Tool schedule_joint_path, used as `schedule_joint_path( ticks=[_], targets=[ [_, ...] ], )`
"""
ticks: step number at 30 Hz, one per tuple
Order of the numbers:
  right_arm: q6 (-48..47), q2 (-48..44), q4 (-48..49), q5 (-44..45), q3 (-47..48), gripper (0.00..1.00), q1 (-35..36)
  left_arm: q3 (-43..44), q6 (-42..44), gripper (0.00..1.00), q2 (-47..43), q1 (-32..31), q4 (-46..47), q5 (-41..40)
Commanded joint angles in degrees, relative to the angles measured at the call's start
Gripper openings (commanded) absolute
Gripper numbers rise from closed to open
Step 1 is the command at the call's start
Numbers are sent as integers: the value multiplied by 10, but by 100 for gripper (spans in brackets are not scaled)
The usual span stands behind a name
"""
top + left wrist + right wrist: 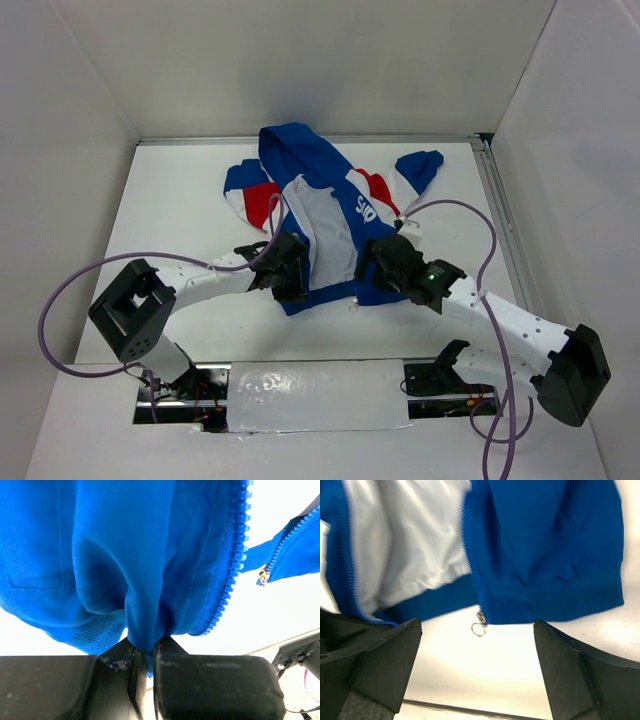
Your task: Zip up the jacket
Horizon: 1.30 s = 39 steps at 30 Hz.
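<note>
I should next pinch the front panel's blue hem (368, 297) (511, 611) beside the slider with my right gripper, so the slider and the zipper's edge stay free.
The royal-blue hooded jacket (330, 215) with red and white panels lies open on the white table, white lining showing. My left gripper (290, 283) is shut on the blue fabric (145, 620) of the left front panel near the hem, beside the blue zipper teeth (232, 575). My right gripper (378, 268) is open above the right front panel's hem; the zipper slider with its metal ring pull (479, 626) hangs at the hem between my fingers (380, 660), untouched. The slider also shows in the left wrist view (262, 575).
White walls close in the table on the left, back and right. A metal rail (505, 225) runs along the right edge. Purple cables (80, 290) loop from both arms. A foil-covered strip (315, 395) lies at the near edge.
</note>
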Motion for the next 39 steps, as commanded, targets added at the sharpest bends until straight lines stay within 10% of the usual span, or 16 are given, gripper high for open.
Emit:
schedule_joint_path(
  ticks=[1,14,39],
  targets=[
    [21,19,-1,-4,-17,100,7,-5,-7,0,-19,-3,-11,-21],
    [13,205,64,-24,-10,78,-33,-13,-6,0,-24,-8,-2,-18],
    [74,219,32,-5,-26,96,10,-12,-9,0,-16,-13,-3,-9]
  ],
)
